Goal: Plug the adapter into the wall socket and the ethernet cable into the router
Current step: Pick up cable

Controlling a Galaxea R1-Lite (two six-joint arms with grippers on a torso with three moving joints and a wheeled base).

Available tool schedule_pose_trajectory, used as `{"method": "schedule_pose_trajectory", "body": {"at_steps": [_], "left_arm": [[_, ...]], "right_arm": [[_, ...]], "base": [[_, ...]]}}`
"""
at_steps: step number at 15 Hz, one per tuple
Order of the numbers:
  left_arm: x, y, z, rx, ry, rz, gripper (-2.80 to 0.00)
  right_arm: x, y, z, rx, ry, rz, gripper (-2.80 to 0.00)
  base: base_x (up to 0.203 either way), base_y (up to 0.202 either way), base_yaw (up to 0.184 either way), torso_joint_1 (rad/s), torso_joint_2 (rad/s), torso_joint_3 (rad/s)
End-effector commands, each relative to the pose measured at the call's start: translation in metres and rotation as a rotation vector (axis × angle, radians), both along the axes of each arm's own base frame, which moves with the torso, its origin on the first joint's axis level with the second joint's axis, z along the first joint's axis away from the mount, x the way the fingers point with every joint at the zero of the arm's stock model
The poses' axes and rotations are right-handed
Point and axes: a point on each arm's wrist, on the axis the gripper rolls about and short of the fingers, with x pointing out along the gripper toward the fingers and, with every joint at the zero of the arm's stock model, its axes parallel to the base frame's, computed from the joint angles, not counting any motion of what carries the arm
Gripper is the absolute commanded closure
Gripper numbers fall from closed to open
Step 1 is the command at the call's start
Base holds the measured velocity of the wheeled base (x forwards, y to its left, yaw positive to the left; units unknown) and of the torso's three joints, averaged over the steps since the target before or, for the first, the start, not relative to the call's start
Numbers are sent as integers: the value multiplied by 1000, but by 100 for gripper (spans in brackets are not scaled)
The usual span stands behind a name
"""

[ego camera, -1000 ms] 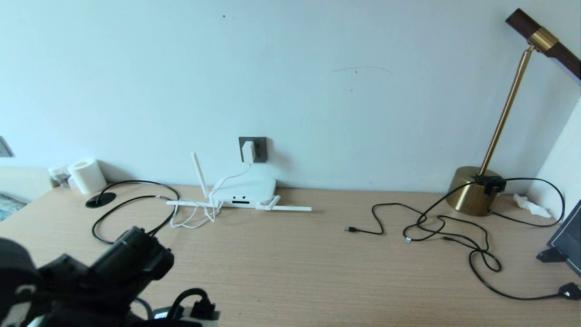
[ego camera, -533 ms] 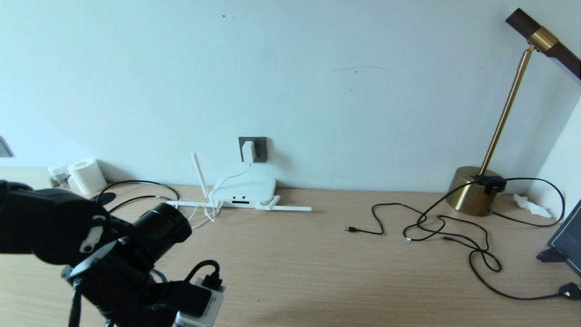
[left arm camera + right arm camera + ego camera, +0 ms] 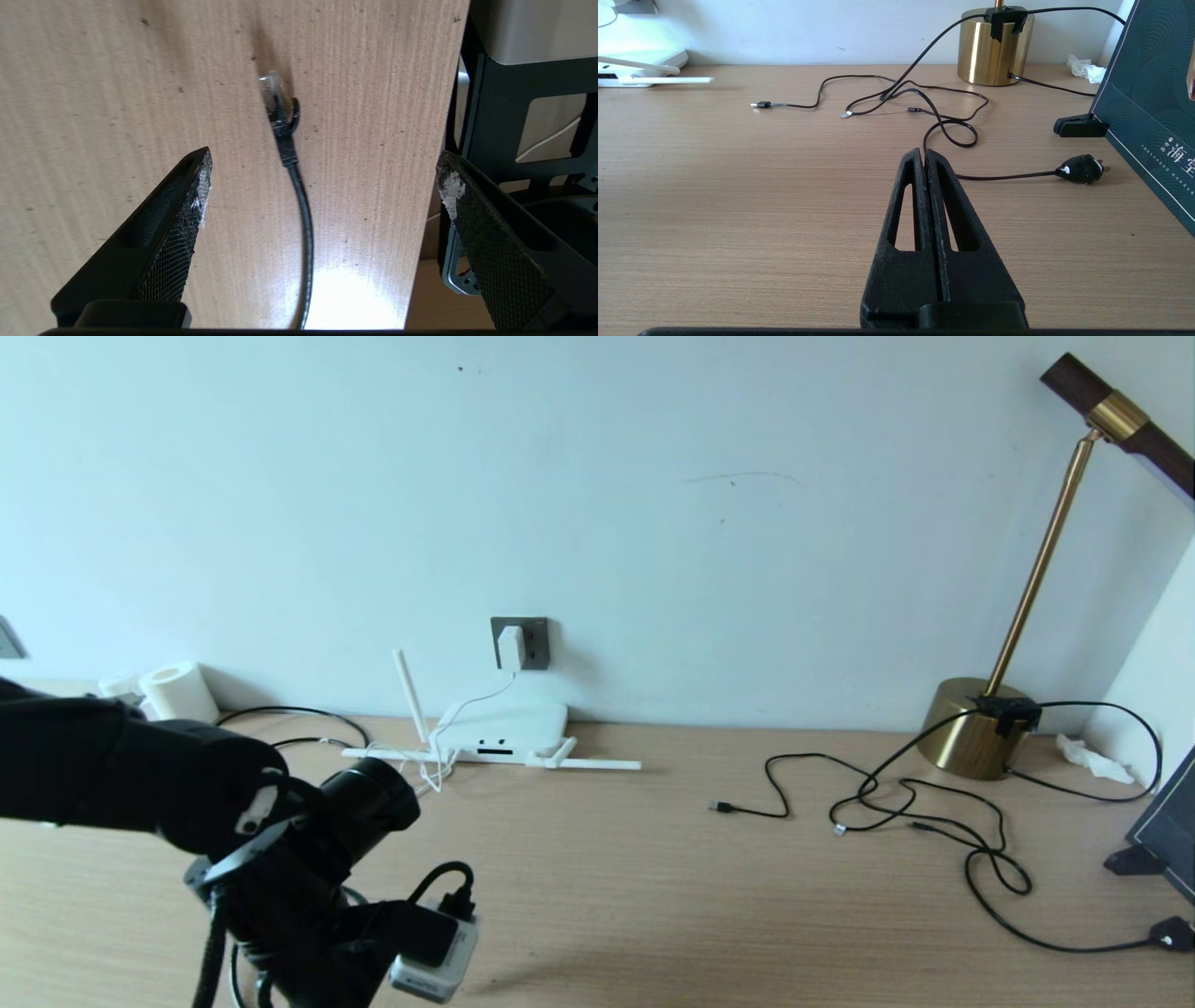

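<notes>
I need to grab the ethernet cable by its black boot (image 3: 286,146) with my left gripper next, so the ethernet cable's clear plug (image 3: 272,88) stays free for my right gripper to reach.
The white adapter (image 3: 511,647) sits in the dark grey wall socket (image 3: 532,642), and its thin cord drops to the white router (image 3: 504,730) below on the desk. The black ethernet cable (image 3: 289,710) curves along the desk at the left and passes under my left arm (image 3: 299,868). In the left wrist view its plug end (image 3: 276,100) lies flat on the wood near the desk's front edge. My left gripper (image 3: 325,170) hangs above it, open, with the cable (image 3: 306,219) running between the fingers, untouched. My right gripper (image 3: 924,155) is shut on nothing, low over the desk.
A brass lamp (image 3: 971,737) stands at the back right, with thin black cables (image 3: 896,803) spread in front of it and a black mains plug (image 3: 1080,169). A dark box (image 3: 1148,93) stands at the far right. A white roll (image 3: 177,695) is at the back left.
My left arm has swung up from the bottom left corner, forward and to the right, and now covers the cable loop on the desk. Nothing else has moved.
</notes>
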Motion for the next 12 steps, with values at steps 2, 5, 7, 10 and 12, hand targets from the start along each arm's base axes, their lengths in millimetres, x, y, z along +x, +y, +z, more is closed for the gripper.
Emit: {"method": "schedule_pose_trajectory", "body": {"at_steps": [2,5,7,10,12], "left_arm": [[-2,-1,-10,14,45,-6,-280],[-1,-1,-18,17,57,-3,-280],[4,-3,-28,1,17,3,-280],[3,-3,-35,-1,10,16,-280],[2,-2,-35,2,14,18,-280]], "right_arm": [[1,0,-3,0,10,0,0],[1,0,-3,0,10,0,0],[1,0,-3,0,10,0,0],[1,0,-3,0,10,0,0],[1,0,-3,0,10,0,0]], "base": [[0,0,0,0,0,0],[0,0,0,0,0,0],[0,0,0,0,0,0],[0,0,0,0,0,0],[0,0,0,0,0,0]]}}
